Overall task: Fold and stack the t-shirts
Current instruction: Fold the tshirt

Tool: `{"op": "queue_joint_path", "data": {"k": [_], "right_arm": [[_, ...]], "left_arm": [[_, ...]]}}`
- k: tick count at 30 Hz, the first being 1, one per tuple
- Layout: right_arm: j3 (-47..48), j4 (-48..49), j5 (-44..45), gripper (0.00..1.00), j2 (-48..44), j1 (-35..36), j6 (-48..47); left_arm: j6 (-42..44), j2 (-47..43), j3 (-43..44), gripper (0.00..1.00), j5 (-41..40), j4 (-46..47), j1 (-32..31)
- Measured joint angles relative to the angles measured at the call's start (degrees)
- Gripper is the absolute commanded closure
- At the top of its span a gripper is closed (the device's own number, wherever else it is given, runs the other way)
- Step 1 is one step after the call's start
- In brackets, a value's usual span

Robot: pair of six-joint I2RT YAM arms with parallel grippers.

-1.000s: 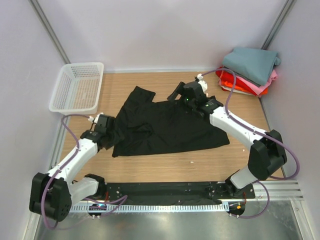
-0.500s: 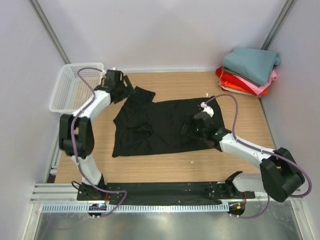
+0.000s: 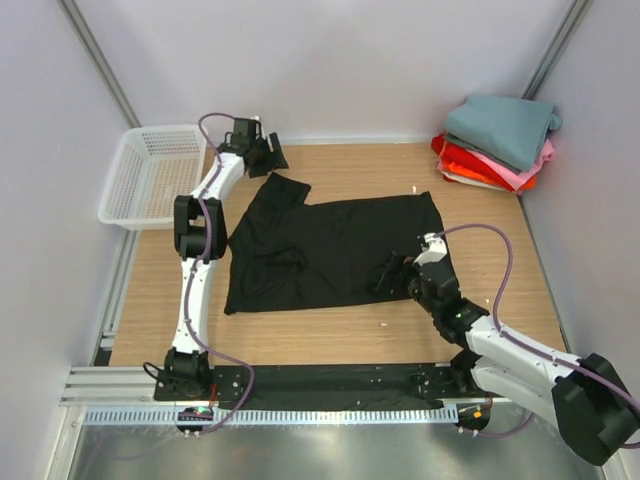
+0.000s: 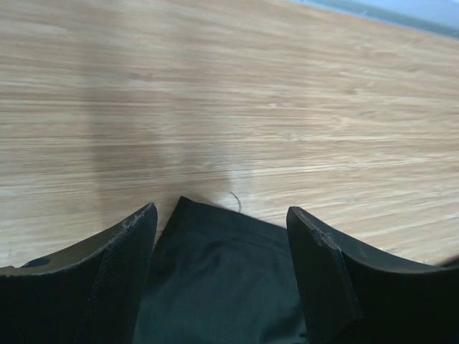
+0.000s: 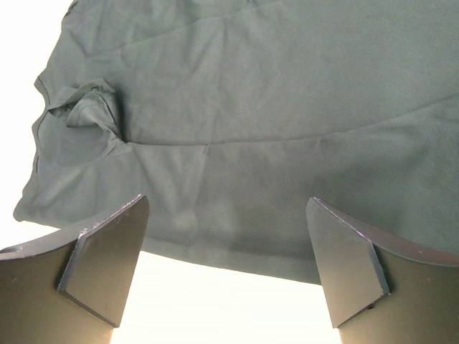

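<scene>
I next need my left gripper to grab the far sleeve's corner, to fold the far side of the black t-shirt [image 3: 330,250] toward its near side.
A plain black t-shirt [image 3: 330,250] lies spread flat on the wooden table. My left gripper [image 3: 270,156] is open at the far side, by the tip of the shirt's upper sleeve [image 3: 285,187]. The left wrist view shows that sleeve corner [image 4: 222,272] lying between the open fingers [image 4: 122,258], not gripped. My right gripper [image 3: 392,277] is open, well above the shirt's near right hem. The right wrist view shows the shirt [image 5: 237,107] ahead, with its hem between the spread fingers [image 5: 107,251]. Folded shirts are stacked at the back right, teal-grey [image 3: 505,125] on pink [image 3: 532,172] and red-orange [image 3: 462,160].
A white mesh basket [image 3: 150,175] stands at the back left, just left of my left arm. Grey walls close in the table on three sides. A small white speck [image 3: 381,323] lies near the front edge.
My left arm swung from the shirt's near left corner up to the far sleeve. My right arm drew back from the shirt's far edge to its near right hem. The shirt lies as it did before.
</scene>
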Motion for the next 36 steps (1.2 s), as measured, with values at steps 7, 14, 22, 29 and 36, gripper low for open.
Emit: {"op": "queue_joint_path", "data": {"k": [7, 14, 22, 29, 36], "right_arm": [[0.28, 3.76, -0.50, 0.02, 6.69, 0.00, -0.02], [0.28, 4.66, -0.48, 0.02, 7.30, 0.00, 0.00], [0.28, 5.11, -0.46, 0.02, 7.30, 0.00, 0.02], [5.18, -2.21, 6.05, 0.00, 2.32, -0.02, 0.48], [31.30, -17.46, 17.46, 0.05, 10.01, -2.95, -1.79]], "left_arm": [[0.35, 2.10, 1.44, 0.45, 1.14, -1.73, 0.02], [0.24, 2.19, 0.07, 0.85, 2.16, -2.01, 0.00], [0.13, 1.62, -1.84, 1.00, 2.73, -1.18, 0.02], [0.28, -5.18, -6.75, 1.00, 0.83, -6.36, -0.68], [0.26, -25.86, -19.63, 1.00, -5.27, -11.50, -4.92]]}}
